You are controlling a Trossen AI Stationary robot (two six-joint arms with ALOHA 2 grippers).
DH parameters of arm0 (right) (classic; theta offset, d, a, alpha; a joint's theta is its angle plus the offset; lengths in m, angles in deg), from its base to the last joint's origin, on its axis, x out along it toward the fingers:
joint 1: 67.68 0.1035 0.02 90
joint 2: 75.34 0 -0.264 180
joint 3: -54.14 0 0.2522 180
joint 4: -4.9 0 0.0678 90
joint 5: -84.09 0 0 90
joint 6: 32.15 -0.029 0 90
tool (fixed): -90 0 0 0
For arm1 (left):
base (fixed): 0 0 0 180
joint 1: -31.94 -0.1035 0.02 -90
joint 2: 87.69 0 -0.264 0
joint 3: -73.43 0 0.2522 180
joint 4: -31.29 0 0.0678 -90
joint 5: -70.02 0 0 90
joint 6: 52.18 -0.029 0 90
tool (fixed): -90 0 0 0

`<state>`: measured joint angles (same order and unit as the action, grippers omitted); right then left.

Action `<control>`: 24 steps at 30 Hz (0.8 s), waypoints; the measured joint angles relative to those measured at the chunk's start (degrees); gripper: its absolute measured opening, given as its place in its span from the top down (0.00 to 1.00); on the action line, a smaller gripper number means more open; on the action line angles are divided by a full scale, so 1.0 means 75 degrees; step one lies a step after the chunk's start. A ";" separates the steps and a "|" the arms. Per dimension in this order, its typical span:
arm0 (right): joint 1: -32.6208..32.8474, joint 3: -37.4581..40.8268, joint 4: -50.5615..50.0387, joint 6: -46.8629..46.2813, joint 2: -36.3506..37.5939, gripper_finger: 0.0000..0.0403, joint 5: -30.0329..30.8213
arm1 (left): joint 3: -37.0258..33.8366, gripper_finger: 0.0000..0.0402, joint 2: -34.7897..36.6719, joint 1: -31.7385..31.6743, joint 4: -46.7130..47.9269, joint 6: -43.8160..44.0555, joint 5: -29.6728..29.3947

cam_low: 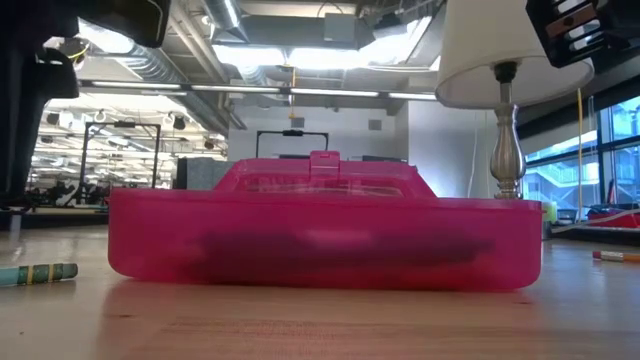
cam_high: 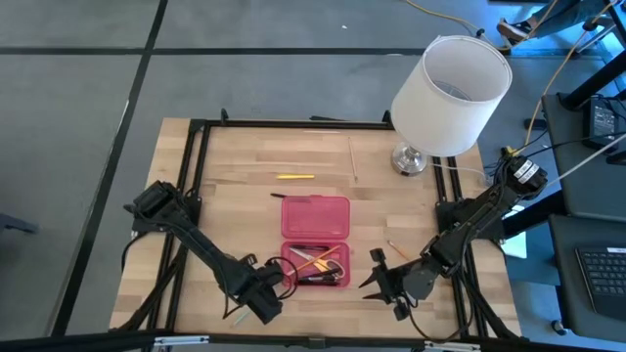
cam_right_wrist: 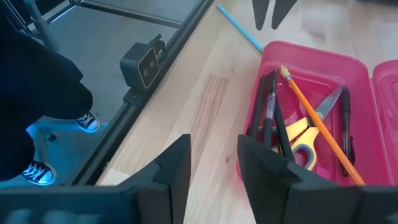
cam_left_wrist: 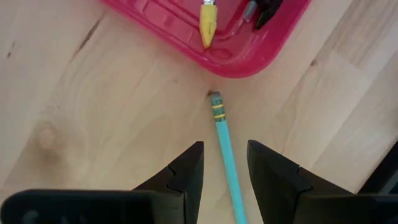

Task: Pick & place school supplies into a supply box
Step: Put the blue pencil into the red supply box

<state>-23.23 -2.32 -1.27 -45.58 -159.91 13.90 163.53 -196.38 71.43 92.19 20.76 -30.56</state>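
Observation:
The supply box (cam_left_wrist: 239, 61) needs to be filled, so my left gripper should next grab the blue pencil's (cam_left_wrist: 225, 146) body beside the yellow bands.
The supply box (cam_high: 315, 266) lies open, its lid (cam_high: 315, 217) flat on the far side. Its tray holds yellow-handled scissors (cam_right_wrist: 298, 134), dark pens (cam_right_wrist: 268, 109) and an orange pencil (cam_right_wrist: 317, 127). A blue pencil (cam_left_wrist: 225, 146) lies on the table, its eraser end just off the tray's near left corner. My left gripper (cam_left_wrist: 225, 165) points down over it, open, one finger on either side and neither touching. To the right of the tray my right gripper (cam_high: 372, 272) hovers open with nothing between its fingers. A yellow pencil (cam_high: 293, 177) lies beyond the lid.
A white-shaded lamp (cam_high: 450, 93) stands at the table's far right. An orange pencil (cam_high: 399, 250) lies on the table between the box and the right arm. A black frame (cam_high: 196, 176) rims the table. Bare wood lies left of the box.

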 joint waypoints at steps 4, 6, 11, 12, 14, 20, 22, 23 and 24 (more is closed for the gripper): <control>0.0000 0.0000 -0.0017 0.0008 0.0000 0.66 0.0000 | 0.0000 0.71 0.0000 -0.0031 -0.0167 0.0077 0.0001; 0.0000 0.0000 -0.0021 0.0010 -0.0003 0.66 0.0000 | 0.0000 0.71 0.0000 -0.0033 -0.0185 -0.0021 -0.0039; 0.0000 0.0000 -0.0026 0.0006 -0.0003 0.66 0.0002 | 0.0000 0.71 0.0000 -0.0033 -0.0267 -0.0084 -0.0315; 0.0000 0.0000 -0.0026 0.0006 -0.0003 0.66 0.0000 | 0.0000 0.71 0.0000 -0.0033 -0.0301 -0.0083 -0.0318; 0.0000 0.0000 -0.0026 0.0006 -0.0003 0.66 0.0003 | 0.0000 0.71 0.0000 -0.0033 -0.0321 -0.0083 -0.0322; 0.0000 0.0000 -0.0026 0.0003 -0.0003 0.66 0.0003 | 0.0000 0.71 0.0000 -0.0033 -0.0320 -0.0086 -0.0633; 0.0000 0.0000 -0.0026 0.0003 -0.0003 0.66 0.0003 | -0.0003 0.71 0.0000 -0.0033 -0.0321 -0.0086 -0.0635; 0.0000 0.0000 -0.0026 0.0003 -0.0003 0.66 0.0003 | -0.0003 0.71 0.0000 -0.0033 -0.0321 -0.0086 -0.0636; 0.0000 0.0000 -0.0026 0.0003 -0.0003 0.66 0.0003 | -0.0003 0.71 0.0000 -0.0033 -0.0320 -0.0086 -0.0636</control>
<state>-23.23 -2.32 -1.46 -45.55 -159.93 13.92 163.51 -196.38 71.18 89.79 20.11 -35.34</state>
